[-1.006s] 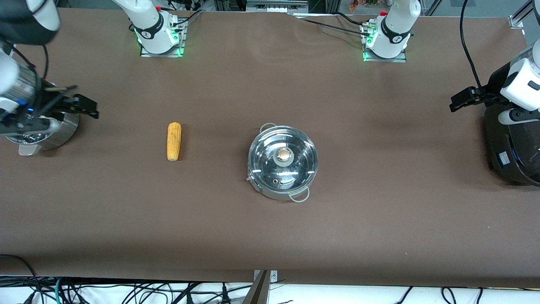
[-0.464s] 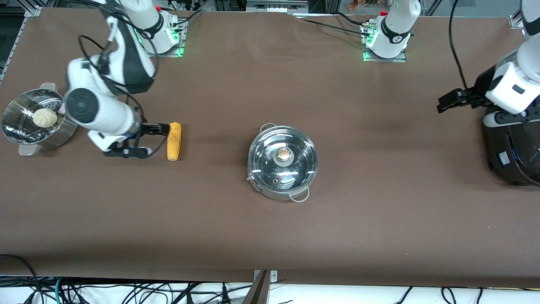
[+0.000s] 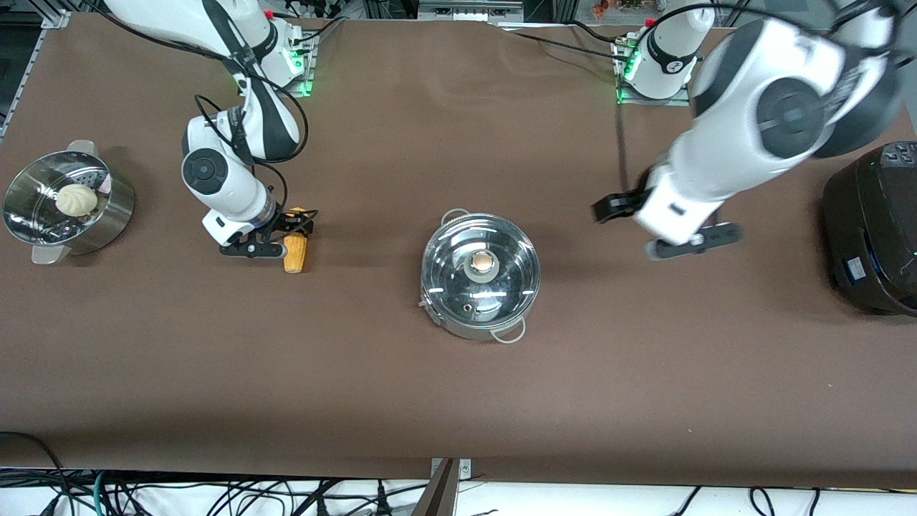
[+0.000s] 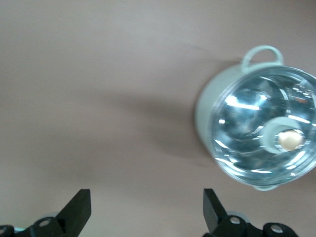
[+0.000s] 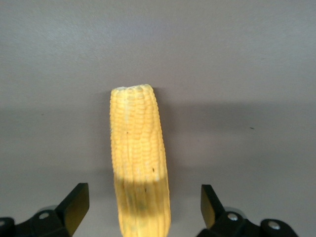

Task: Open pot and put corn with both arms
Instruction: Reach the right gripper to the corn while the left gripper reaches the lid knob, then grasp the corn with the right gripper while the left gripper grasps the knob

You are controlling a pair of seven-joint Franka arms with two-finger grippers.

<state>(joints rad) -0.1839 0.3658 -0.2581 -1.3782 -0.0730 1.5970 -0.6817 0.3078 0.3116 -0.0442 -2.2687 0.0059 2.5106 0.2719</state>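
I need to lower my right gripper about 1 cm first and then close it on the corn, because its fingers are above the sides of the corn.
The shiny steel pot (image 3: 445, 315) stands mid-table with its glass lid (image 3: 501, 287) on and the tan knob (image 3: 482, 264) on top. The yellow corn (image 3: 294, 258) lies on the table toward the right arm's end. My right gripper (image 3: 296, 223) is open, low over the corn's end farther from the front camera. In the right wrist view the corn (image 5: 136, 148) lies between the open fingers of the right gripper (image 5: 143, 210). My left gripper (image 3: 609, 209) is open and empty over bare table beside the pot. In the left wrist view the left gripper (image 4: 146, 212) is apart from the pot (image 4: 207, 106).
A perforated steel steamer pot (image 3: 107, 215) with a pale bun (image 3: 77, 198) stands at the right arm's end of the table. A large black cooker (image 3: 870, 229) stands at the left arm's end. The brown table (image 3: 458, 401) has bare room nearer the front camera.
The right arm swung from over the steamer pot to the corn and lowered onto it. The left arm moved from over the black cooker toward the pot.
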